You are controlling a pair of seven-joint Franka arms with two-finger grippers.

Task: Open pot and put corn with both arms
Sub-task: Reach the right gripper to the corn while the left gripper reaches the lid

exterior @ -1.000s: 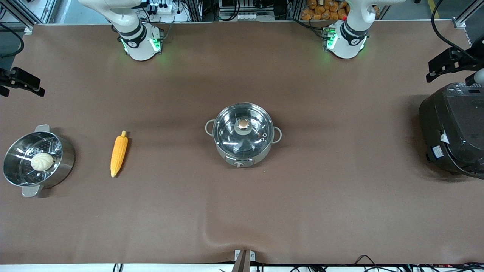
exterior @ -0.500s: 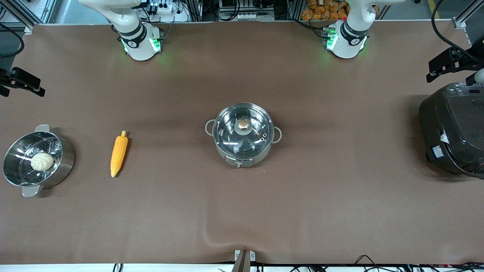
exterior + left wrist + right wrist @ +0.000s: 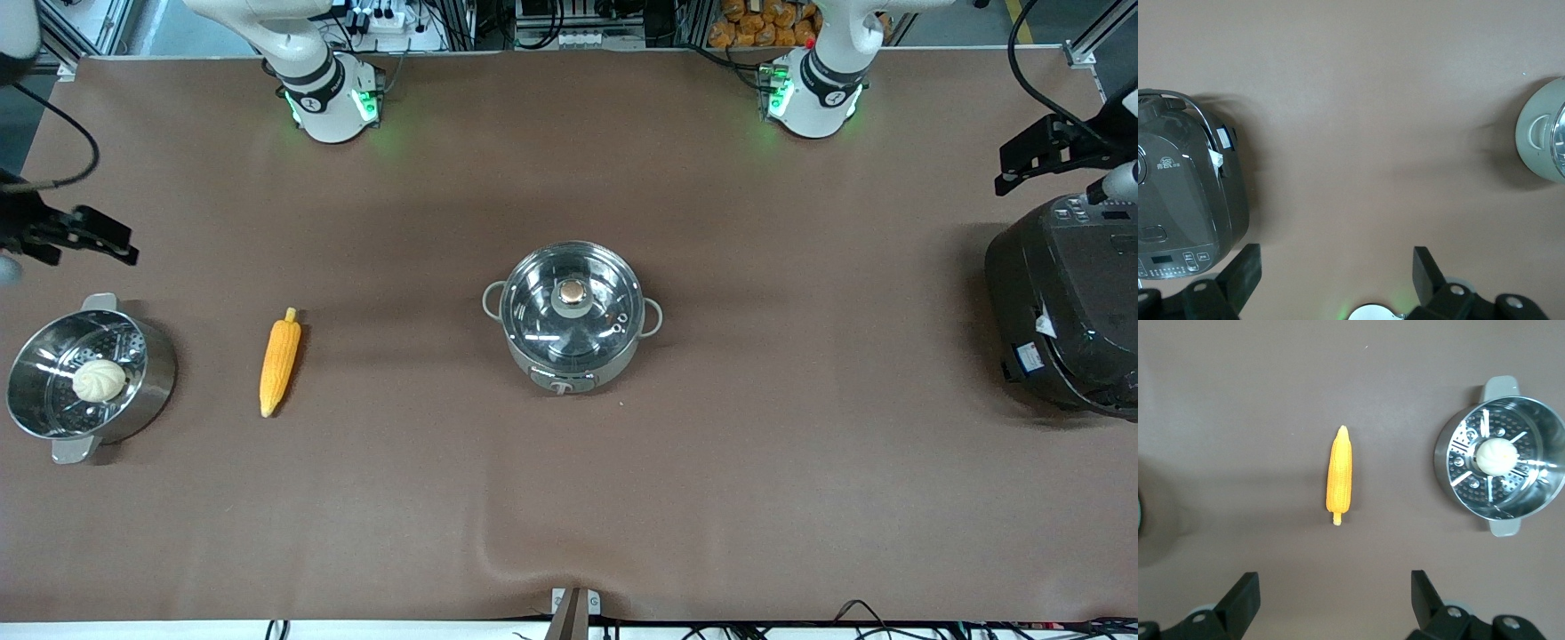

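Observation:
The corn needs to go into the pot (image 3: 615,359), so my right gripper should grab the corn by its stalk end (image 3: 288,326) next.
The pot (image 3: 615,359) stands at the middle of the table with its glass lid (image 3: 544,327) on and the copper knob (image 3: 573,292) on top. Its edge shows in the left wrist view (image 3: 1540,133). The corn (image 3: 279,363) lies on the table toward the right arm's end, beside the pot; it also shows in the right wrist view (image 3: 1339,477). My right gripper (image 3: 84,238) is open and empty, up in the air over the table near the steamer pot (image 3: 1331,593). My left gripper (image 3: 1036,160) is open and empty, up over the table near the black cooker (image 3: 1335,272).
A steel steamer pot (image 3: 158,373) with a white bun (image 3: 99,380) in it stands at the right arm's end, beside the corn. A large black cooker (image 3: 1067,311) stands at the left arm's end. A wrinkle in the brown mat (image 3: 498,542) lies near the front edge.
My right gripper has moved a little toward the steamer pot and the corn. My left gripper has shifted slightly. The pot, lid and corn have not moved.

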